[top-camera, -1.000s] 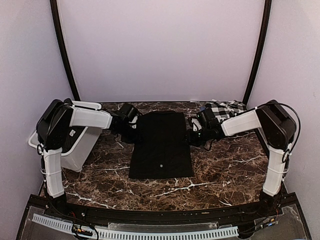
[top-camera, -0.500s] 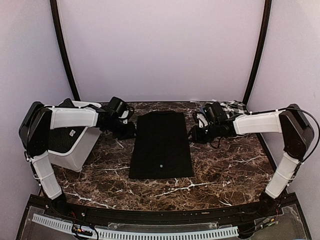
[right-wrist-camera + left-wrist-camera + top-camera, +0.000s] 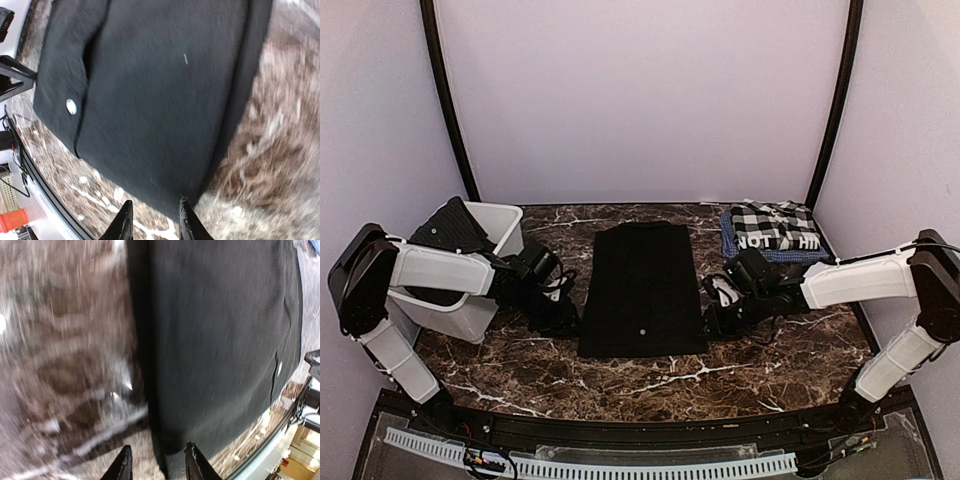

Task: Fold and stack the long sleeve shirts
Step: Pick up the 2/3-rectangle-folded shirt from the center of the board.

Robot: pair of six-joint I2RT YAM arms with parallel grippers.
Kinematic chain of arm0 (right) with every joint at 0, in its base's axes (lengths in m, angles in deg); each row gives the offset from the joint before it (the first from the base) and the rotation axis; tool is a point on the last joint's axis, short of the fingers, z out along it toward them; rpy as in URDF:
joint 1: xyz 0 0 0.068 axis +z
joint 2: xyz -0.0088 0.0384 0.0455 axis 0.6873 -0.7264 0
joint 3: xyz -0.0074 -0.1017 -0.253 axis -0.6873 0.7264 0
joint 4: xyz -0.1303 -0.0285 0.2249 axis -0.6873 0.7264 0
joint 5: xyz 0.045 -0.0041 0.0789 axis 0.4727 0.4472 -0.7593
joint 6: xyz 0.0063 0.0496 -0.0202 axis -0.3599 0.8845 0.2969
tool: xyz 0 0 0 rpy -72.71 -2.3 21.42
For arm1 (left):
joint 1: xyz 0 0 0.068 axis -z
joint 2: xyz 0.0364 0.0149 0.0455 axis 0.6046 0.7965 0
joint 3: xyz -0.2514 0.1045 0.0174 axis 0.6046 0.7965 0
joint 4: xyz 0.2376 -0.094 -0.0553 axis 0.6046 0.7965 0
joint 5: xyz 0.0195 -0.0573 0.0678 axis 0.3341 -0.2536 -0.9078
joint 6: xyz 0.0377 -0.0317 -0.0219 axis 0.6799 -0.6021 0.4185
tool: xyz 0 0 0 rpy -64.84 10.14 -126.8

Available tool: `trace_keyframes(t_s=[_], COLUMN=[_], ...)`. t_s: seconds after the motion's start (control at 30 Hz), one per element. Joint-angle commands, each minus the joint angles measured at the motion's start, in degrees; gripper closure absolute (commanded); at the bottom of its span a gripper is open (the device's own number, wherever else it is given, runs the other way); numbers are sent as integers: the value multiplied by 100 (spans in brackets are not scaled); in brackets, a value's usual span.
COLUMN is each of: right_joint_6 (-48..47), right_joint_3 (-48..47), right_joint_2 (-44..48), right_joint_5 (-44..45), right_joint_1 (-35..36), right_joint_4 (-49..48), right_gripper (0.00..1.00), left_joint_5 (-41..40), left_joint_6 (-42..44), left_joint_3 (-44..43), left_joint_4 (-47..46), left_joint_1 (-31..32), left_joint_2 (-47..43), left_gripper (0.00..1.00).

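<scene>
Next, my left gripper grabs the black shirt's near corner, opposite my right gripper's corner, and folds the shirt's near end over.
A plain black long sleeve shirt lies folded into a long strip on the marble table, a small white mark near its near end. It fills the left wrist view and the right wrist view. My left gripper is open and empty at the strip's near left corner. My right gripper is open and empty at its near right corner. A folded black-and-white checked, blue-edged shirt lettered "NOT" lies at the back right. More black cloth sits in the bin.
A white plastic bin stands at the left of the table, behind my left arm. The marble table ends in a dark front rail. Purple walls close in the back and sides.
Both arms have swung from the far end of the black shirt towards me, to its near corners. The checked shirt, partly hidden before by the right arm, now shows more fully.
</scene>
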Motion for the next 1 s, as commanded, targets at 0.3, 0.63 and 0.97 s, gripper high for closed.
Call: trace_keyframes(t_s=[0.3, 0.63, 0.97], right_joint_6=[560, 688, 720], right_joint_3=[639, 740, 803], right_joint_2=[-75, -60, -101], right_joint_5=[-32, -15, -56], right_joint_1=[131, 129, 128], right_joint_4=[-369, -578, -816], right_gripper=[76, 77, 78], left_joint_5=[516, 690, 694], left_joint_6=[-426, -752, -871], left_joint_3=[834, 912, 866], left_joint_4=[-17, -379, -419], left_joint_1=[275, 405, 474], left_joint_2=[-499, -267, -76], left_gripper=[67, 68, 71])
